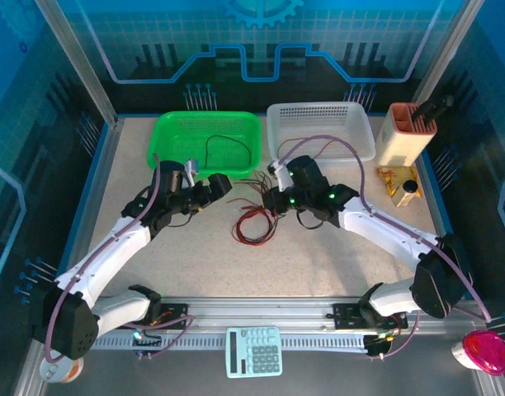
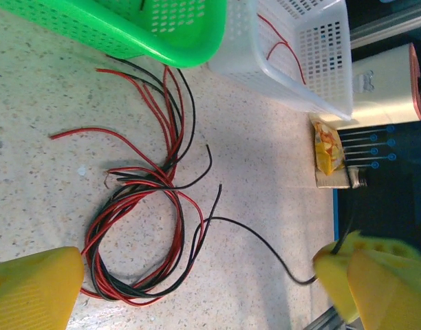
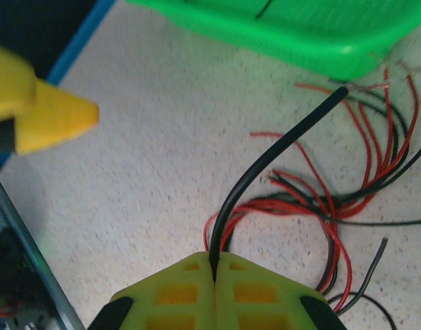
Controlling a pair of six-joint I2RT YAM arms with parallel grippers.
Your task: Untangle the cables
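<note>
The left gripper grabs the black cable near its bare-tipped end next, beside my right gripper, to draw it free of the tangle.
The cables [image 1: 252, 224] lie as a loose tangle of thin red and black wires on the speckled table, between the two grippers. In the left wrist view the tangle [image 2: 138, 234] forms a loop with ends fanning toward the green basket. My right gripper [image 3: 214, 265] is shut on one black cable [image 3: 265, 165], whose bare tip sticks up past the fingers. In the left wrist view this black cable [image 2: 258, 240] runs from the loop to a yellow finger at the lower right. My left gripper [image 2: 203, 282] stands open, fingers wide apart over the loop. From above, the left gripper [image 1: 224, 186] faces the right gripper [image 1: 275, 198].
A green basket [image 1: 170, 136] at the back holds a loose wire [image 1: 228, 144]. Beside it, a white basket [image 1: 356, 111] holds a red wire [image 1: 318, 148]. A beige holder [image 1: 405, 132] and a snack packet [image 1: 397, 177] sit at the right. A calculator [image 1: 254, 351] lies on the front rail.
</note>
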